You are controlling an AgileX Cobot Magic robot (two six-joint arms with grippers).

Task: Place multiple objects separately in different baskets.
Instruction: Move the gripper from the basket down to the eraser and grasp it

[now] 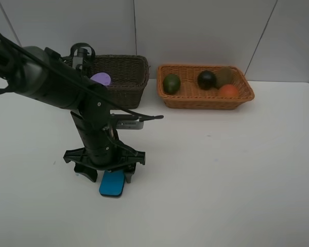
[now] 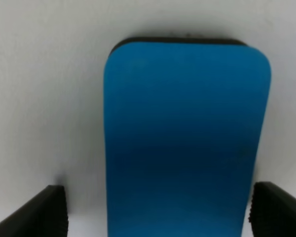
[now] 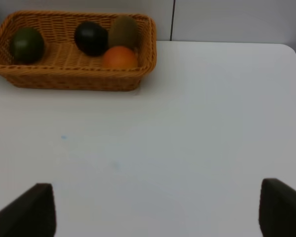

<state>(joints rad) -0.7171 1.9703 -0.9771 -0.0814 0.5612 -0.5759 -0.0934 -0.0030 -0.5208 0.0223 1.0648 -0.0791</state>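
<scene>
The fingers of my left gripper are beside the blue eraser (image 1: 112, 185) (image 2: 185, 138), low over the white table, so it is time to close them on it.
A blue eraser (image 1: 112, 185) (image 2: 185, 138) lies flat on the white table. My left gripper (image 1: 109, 175) (image 2: 163, 212) stands open low over it, one finger on each side and neither touching. The orange-tan basket (image 1: 206, 103) (image 3: 74, 81) holds a green oval fruit (image 1: 171, 83) (image 3: 26, 44), a dark mangosteen (image 1: 206, 79) (image 3: 91, 38), a brown kiwi (image 1: 224, 76) (image 3: 123, 30) and an orange-red peach (image 1: 228, 91) (image 3: 120, 58). A purple-lidded tub (image 1: 100, 78) shows in the dark brown basket (image 1: 139, 77). My right gripper (image 3: 158, 212) is open over bare table, holding nothing.
The left arm (image 1: 51, 82) reaches from the far left and hides part of the dark basket. Both baskets stand side by side against the back wall. The white table (image 1: 221, 170) stretches in front of them.
</scene>
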